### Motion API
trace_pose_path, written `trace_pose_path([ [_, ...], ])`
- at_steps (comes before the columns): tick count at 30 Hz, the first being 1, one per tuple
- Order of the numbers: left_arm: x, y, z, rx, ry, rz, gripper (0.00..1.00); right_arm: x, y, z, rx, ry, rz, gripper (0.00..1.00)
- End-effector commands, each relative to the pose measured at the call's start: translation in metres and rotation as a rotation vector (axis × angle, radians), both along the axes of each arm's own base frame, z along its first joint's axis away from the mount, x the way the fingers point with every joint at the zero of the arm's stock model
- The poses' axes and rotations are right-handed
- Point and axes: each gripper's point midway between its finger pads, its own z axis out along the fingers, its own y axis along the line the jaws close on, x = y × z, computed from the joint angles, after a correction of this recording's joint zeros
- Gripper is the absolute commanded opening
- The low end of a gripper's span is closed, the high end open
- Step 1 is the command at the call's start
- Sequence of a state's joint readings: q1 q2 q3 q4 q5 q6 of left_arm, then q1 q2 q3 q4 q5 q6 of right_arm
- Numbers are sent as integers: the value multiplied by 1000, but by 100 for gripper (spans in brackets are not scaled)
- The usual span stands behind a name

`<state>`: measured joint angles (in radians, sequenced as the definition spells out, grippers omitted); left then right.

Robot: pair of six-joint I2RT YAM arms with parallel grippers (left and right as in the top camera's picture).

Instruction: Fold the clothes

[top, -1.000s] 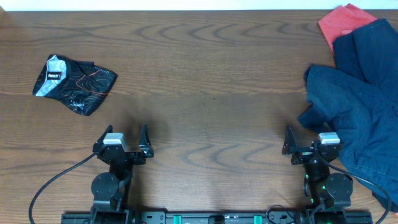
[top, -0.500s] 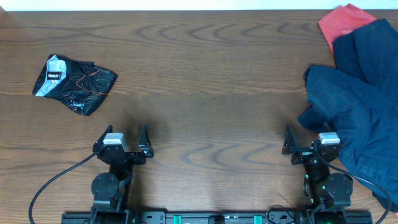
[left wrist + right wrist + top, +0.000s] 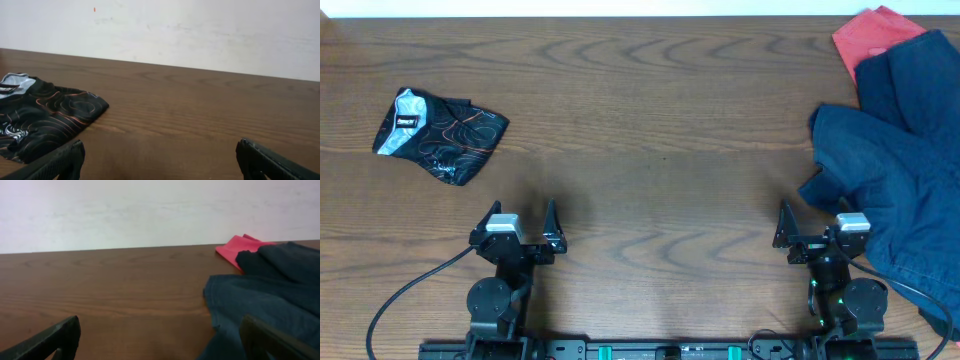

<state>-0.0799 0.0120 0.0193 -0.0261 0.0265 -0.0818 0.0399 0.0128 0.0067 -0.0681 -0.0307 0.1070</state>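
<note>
The loose edge of the dark navy heap faces the open table. My right gripper should grab the heap by that edge next, which will spread the heap out for folding.
A heap of wrinkled dark navy garments [image 3: 900,160] lies at the table's right edge and also shows in the right wrist view [image 3: 270,295]. A red garment [image 3: 865,35] sticks out behind it at the back right and shows in the right wrist view [image 3: 237,247] too. A small black garment with orange lines and a silver patch [image 3: 438,130] lies at the left; it also shows in the left wrist view [image 3: 40,117]. My left gripper [image 3: 518,222] is open and empty near the front edge. My right gripper [image 3: 810,225] is open and empty, its right finger at the navy heap's edge.
The brown wooden table [image 3: 650,130] runs to a white wall at the back. The arm bases and black cables sit at the front edge.
</note>
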Motion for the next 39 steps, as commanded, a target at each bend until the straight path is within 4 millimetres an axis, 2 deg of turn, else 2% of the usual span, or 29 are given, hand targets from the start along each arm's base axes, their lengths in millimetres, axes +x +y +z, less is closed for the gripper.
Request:
trace_pose_path([
  [1,-1,3,-2,-5,34,18,98,0,-1,4,33,-4,-9,99],
  [7,2,2,12,-1,94,14,98,1,-8,10,26,49,-53,99],
  [10,7,2,12,9,205,15,98,4,-14,12,12,113,-90,99],
  [15,22,1,10,29,440,16,98,18,-18,27,-54,242,-103,99],
  [19,33,0,3,48,672,16,98,34,-22,27,-99,431,-117,99],
  [22,39,0,-5,63,860,17,98,46,-33,22,-140,621,-143,99],
  [25,42,0,-16,73,975,17,98,56,-38,17,-143,762,-151,99],
  [28,39,0,-34,80,1064,18,98,71,-37,7,-140,852,-133,99],
  [31,38,0,-44,84,1109,18,98,76,-39,-16,-152,928,-137,99],
  [35,36,0,-49,86,1129,17,98,79,-49,-47,-199,1025,-180,99],
  [39,36,0,-49,86,1128,17,98,78,-52,-86,-218,1145,-180,99],
])
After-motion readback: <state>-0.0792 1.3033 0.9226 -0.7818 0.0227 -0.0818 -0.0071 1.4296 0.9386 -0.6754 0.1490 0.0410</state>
